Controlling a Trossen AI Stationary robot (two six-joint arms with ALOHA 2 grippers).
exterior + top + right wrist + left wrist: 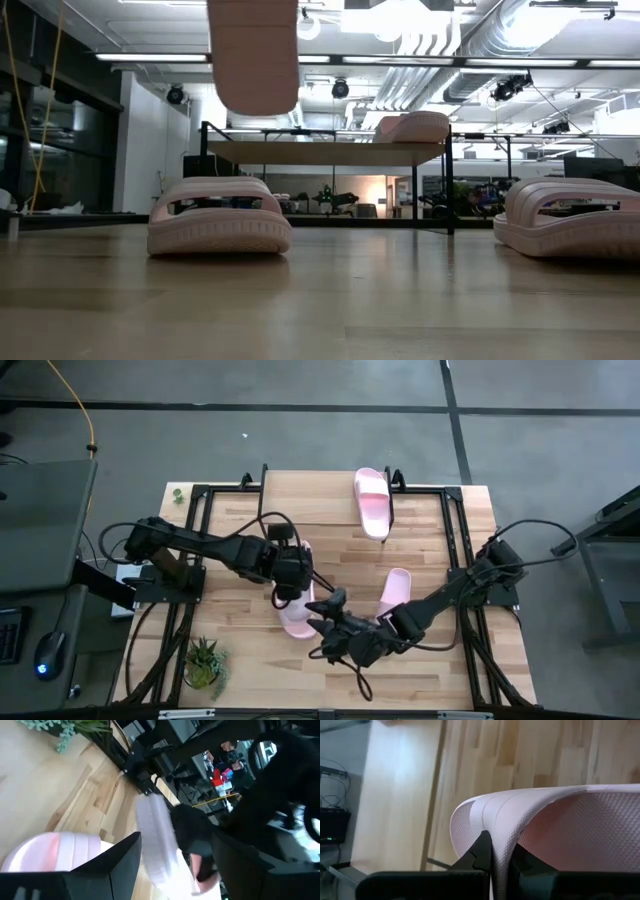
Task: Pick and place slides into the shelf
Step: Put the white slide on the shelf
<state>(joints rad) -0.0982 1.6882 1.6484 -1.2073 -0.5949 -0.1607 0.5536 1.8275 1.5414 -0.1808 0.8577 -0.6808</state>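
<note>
The hanging slide needs to be set on the shelf, so my right gripper should next grab the slide by its heel end [158, 832].
My left gripper [292, 582] is shut on one pale pink slide [252, 55], which hangs clear above the table; the high view shows only a strip of that slide [306, 552]. A second slide [296, 618] [220, 216] lies sole-down on the table just below it. My right gripper [330, 622] is open, beside this second slide and facing the hanging one [155, 845]; it touches nothing. A third slide [393, 592] [570, 216] lies on the table to the right. The fourth slide [371, 500] [412, 127] rests on the shelf's plank [320, 495] [320, 152]. My left gripper pinches a thin curved edge of the slide, seemingly its ribbed strap [495, 820], between its two fingers [481, 854]; one finger is on the ribbed outer face and one on the dotted inner face. The slide is lifted clear and hangs below the gripper [252, 55].
A small potted plant [205, 662] stands near the table's near left corner. Black metal frame rails [455, 560] run along the table's left and right sides. Bare tabletop [430, 670] lies near the front edge, right of centre. The shelf has free plank left of its slide.
</note>
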